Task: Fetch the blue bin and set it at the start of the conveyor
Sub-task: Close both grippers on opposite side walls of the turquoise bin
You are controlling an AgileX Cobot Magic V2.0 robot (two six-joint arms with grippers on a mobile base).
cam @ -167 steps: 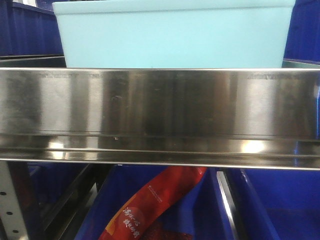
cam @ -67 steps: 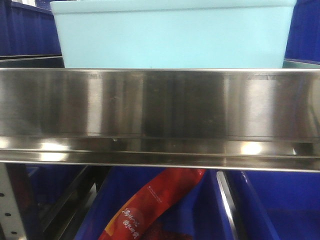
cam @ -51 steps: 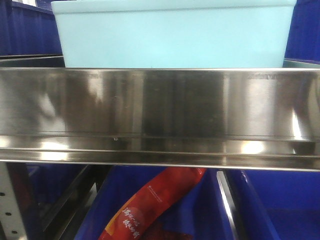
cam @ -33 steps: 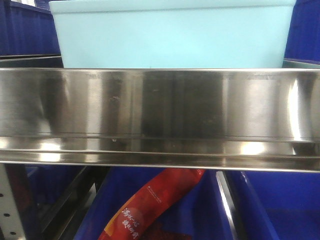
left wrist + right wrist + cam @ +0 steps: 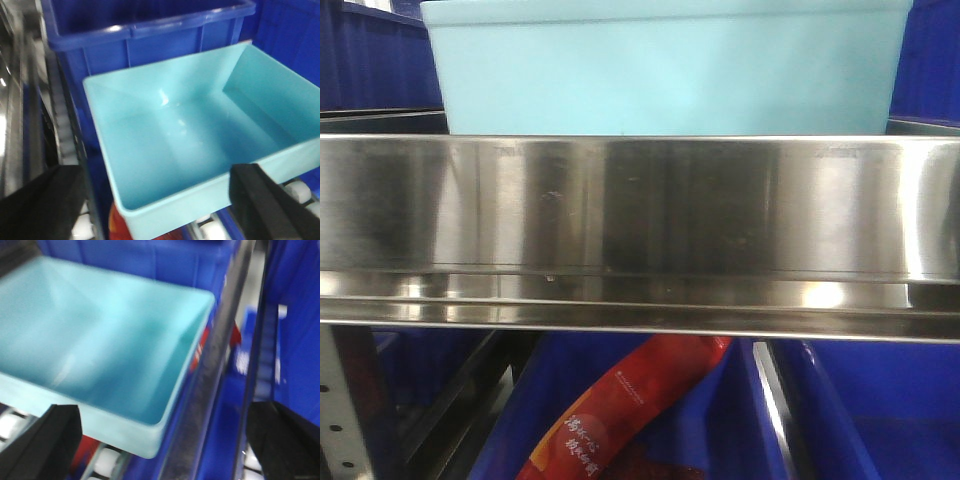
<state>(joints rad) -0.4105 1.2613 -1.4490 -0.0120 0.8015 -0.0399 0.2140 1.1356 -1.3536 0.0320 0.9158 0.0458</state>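
Observation:
My left gripper grabs the bin by the rim of its side (image 5: 101, 142) next, to fetch the blue bin for the conveyor start.
The blue bin (image 5: 660, 70) stands on a shelf behind a steel rail, up at the top of the front view. From above it is empty (image 5: 190, 130). My left gripper (image 5: 157, 207) hangs open over its near wall, one black finger (image 5: 40, 205) off the left corner and the other (image 5: 270, 205) by the right end. My right gripper (image 5: 165, 445) is open too, near the bin's (image 5: 90, 340) right front corner, with nothing held. The conveyor start is out of view.
A shiny steel shelf rail (image 5: 640, 210) crosses in front of the bin. Dark blue ribbed crates (image 5: 150, 30) stand behind and beside it. White rollers (image 5: 295, 192) show under the bin. Below the shelf a red packet (image 5: 610, 410) lies in a blue crate.
The bin has stayed in place on the shelf. Only the reflections on the steel rail have shifted.

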